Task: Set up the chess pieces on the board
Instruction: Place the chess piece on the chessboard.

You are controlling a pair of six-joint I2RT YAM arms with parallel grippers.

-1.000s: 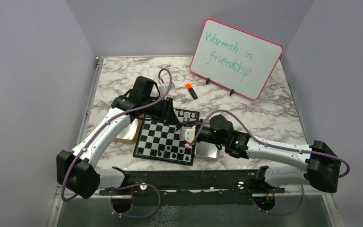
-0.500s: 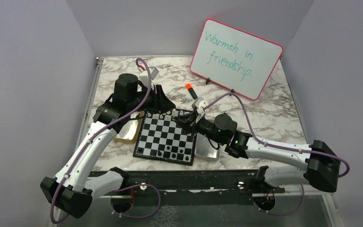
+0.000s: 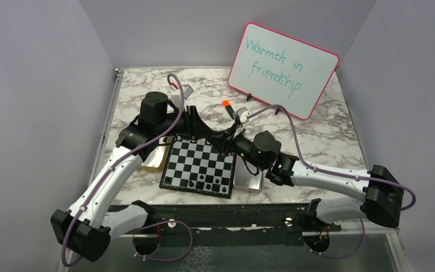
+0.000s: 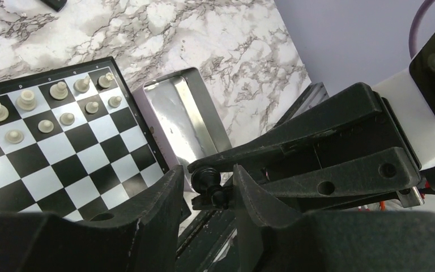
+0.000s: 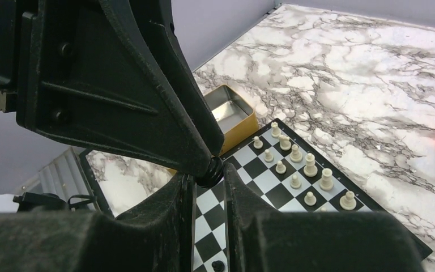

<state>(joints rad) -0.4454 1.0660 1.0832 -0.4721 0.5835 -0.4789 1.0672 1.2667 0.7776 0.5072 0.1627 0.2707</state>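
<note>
The fingers are level with the sides of the black chess piece, so it is now time for my left gripper to close on it.
The board (image 3: 195, 167) lies at the table's front, left of the middle. Pale chess pieces (image 4: 28, 100) fill its two far rows, also in the right wrist view (image 5: 309, 164). A few black pieces (image 3: 209, 184) stand near its front edge. My two grippers meet tip to tip above the board's far right corner. My right gripper (image 5: 208, 173) is shut on a black chess piece (image 5: 211, 170). My left gripper (image 4: 207, 175) is open, its fingers on either side of that same piece (image 4: 207, 181), with a gap on each side. In the top view the left gripper (image 3: 215, 135) and right gripper (image 3: 227, 140) overlap.
A silver tray (image 3: 248, 181) lies against the board's right side, also in the left wrist view (image 4: 181, 113). A gold tray (image 3: 154, 161) sits at the board's left. An orange-capped marker (image 3: 229, 109) and a propped whiteboard (image 3: 283, 71) stand behind.
My right gripper has risen from the board's right side and swung to its far edge. My left gripper also rose to meet it. The fingertips now touch.
</note>
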